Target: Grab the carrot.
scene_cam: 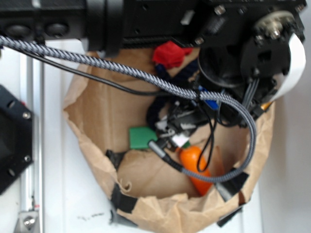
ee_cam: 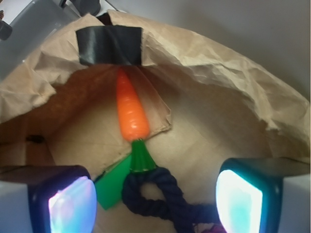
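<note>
The gripper will next pick up the carrot by the thick orange body (ee_cam: 135,125) beside its green top (ee_cam: 141,156), to lift the carrot out of the paper bag.
The carrot (ee_cam: 131,110) lies on the brown paper inside the bag, orange body pointing away, green top (ee_cam: 141,156) toward me. In the exterior view the carrot (scene_cam: 194,162) shows partly behind cables at the bag's lower right. My gripper (ee_cam: 155,199) is open, its two lit pads (ee_cam: 73,204) far apart, hanging just short of the carrot's green top. A dark blue rope loop (ee_cam: 155,194) and part of the green block show between the pads. In the exterior view the gripper (scene_cam: 175,131) is mostly hidden by the arm and cables.
A flat green block (ee_cam: 114,184), also seen as the green block (scene_cam: 142,137), lies beside the carrot's top. A red cloth lump (scene_cam: 170,53) sits at the bag's far side. Crumpled paper bag walls (ee_cam: 218,68) with black tape (ee_cam: 109,44) ring everything. A braided cable (scene_cam: 121,70) crosses overhead.
</note>
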{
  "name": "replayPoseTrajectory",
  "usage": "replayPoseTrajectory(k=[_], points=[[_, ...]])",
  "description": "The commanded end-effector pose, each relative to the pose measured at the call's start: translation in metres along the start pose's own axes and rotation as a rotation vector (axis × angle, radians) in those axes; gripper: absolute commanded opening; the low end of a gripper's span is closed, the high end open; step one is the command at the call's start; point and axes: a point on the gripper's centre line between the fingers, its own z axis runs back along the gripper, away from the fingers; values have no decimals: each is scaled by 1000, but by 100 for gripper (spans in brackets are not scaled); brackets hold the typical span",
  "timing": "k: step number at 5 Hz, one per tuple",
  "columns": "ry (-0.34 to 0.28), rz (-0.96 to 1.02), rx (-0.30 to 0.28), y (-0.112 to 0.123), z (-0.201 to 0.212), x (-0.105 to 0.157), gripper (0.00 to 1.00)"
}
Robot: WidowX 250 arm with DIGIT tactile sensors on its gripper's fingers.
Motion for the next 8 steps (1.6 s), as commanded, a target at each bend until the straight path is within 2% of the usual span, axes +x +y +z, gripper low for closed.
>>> replayPoseTrajectory(k=[1,2,3,4,5,7,8], points=[[44,-85,96,-13,-39,-8,100],[65,-86,95,-12,-60,-4,100],[55,-101,96,-10,-76,9,100],[12,-130,57,-13,-82,24,100],[12,-150,36,-26,-81,28,100],[-52,-165,61,-32,-89,34,100],[-70,-174,100,-31,-98,37,100]])
